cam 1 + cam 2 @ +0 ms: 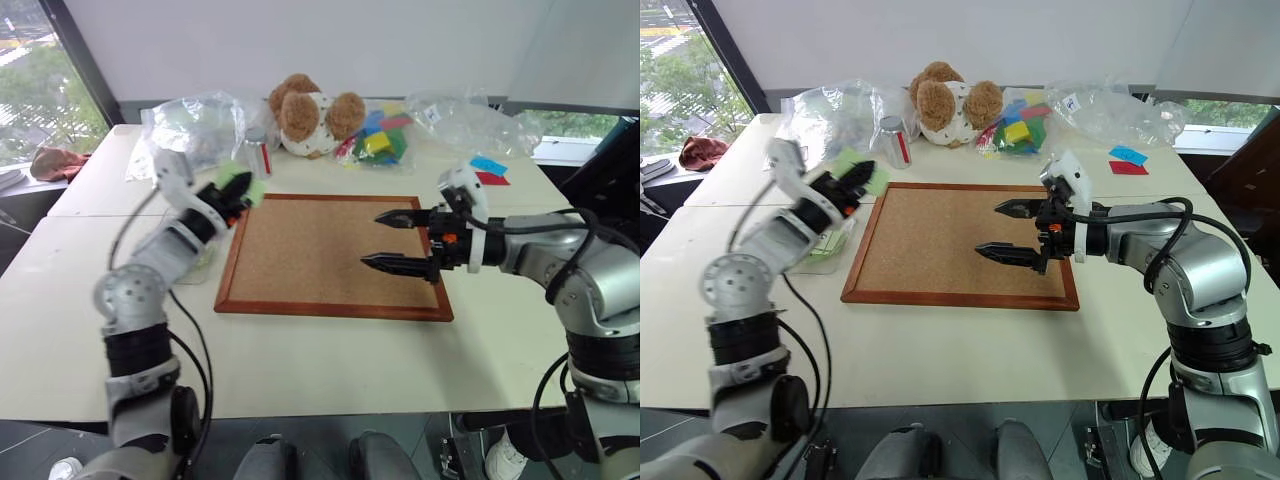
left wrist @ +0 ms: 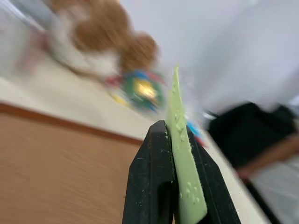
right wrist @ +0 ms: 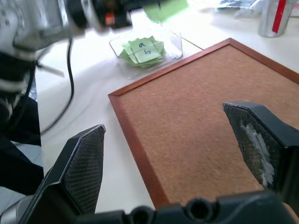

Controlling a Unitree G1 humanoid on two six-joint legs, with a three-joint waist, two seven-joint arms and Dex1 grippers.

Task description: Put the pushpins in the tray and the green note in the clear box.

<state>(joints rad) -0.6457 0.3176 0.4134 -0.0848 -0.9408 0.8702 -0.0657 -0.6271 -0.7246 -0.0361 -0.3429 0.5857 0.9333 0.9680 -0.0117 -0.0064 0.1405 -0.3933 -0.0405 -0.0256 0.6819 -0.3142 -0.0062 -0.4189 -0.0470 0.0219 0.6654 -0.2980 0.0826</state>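
Observation:
My left gripper should move the green note over the clear box before it opens, because the note is still to the right of the box.
My left gripper [image 1: 232,196] is shut on the green note [image 2: 184,177], holding it in the air by the left edge of the corkboard [image 1: 330,250]. The note stands edge-on between the black fingers [image 2: 149,186]. Below and behind that hand lies the clear box [image 3: 176,45], with several green notes [image 3: 142,50] in it. My right gripper [image 1: 388,240] hovers over the right part of the corkboard, open wide with nothing between its fingers. The pushpins and the tray are out of view.
A teddy bear [image 1: 305,112], a metal can [image 1: 894,140], crinkled clear bags [image 1: 195,125] and a bag of coloured blocks [image 1: 380,135] line the far side of the table. Blue and red papers [image 1: 1127,160] lie at the far right. A reddish cloth [image 1: 55,160] sits at the far left.

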